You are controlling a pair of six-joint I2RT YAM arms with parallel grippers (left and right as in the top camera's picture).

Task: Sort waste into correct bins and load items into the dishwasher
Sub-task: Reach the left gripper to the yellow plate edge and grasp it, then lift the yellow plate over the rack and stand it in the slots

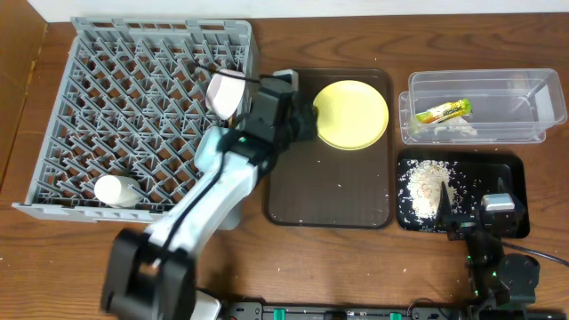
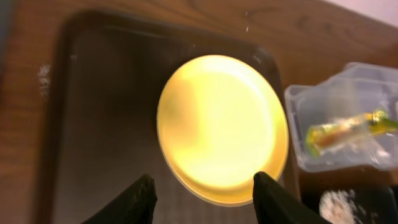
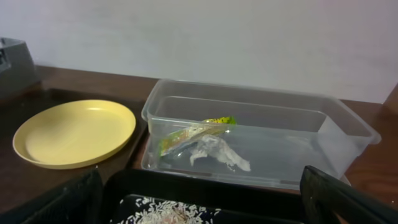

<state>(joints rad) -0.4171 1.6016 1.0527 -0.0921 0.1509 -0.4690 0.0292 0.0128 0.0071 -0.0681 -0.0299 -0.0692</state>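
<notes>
The left gripper will next grab the yellow plate by its rim on the side nearest the dish rack (image 1: 142, 107). The plate's opposite rim stays free to load.
The round yellow plate (image 1: 353, 114) lies on the dark brown serving tray (image 1: 329, 191). My left gripper (image 1: 307, 124) is open and empty at the plate's left edge. In the left wrist view its fingers (image 2: 205, 196) straddle the near rim of the plate (image 2: 221, 127). The clear tub (image 1: 524, 107) holds the yellow-green wrapper (image 1: 444, 111) and the white tissue (image 1: 455, 131). The black tray (image 1: 511, 173) holds whitish crumbs (image 1: 428, 187). My right gripper (image 1: 469, 212) is open and empty over the black tray's front edge (image 3: 205, 183). The grey dish rack (image 1: 142, 107) holds a small white bowl (image 1: 228, 92) and a pale bowl (image 1: 117, 190). No chopsticks show.
The right wrist view shows the plate (image 3: 74, 132), the tub (image 3: 261, 118) with wrapper (image 3: 196, 132) and tissue (image 3: 217, 152), and crumbs (image 3: 174, 214). A few stray crumbs dot the brown tray and the wooden table. The left arm reaches across the rack's right front corner.
</notes>
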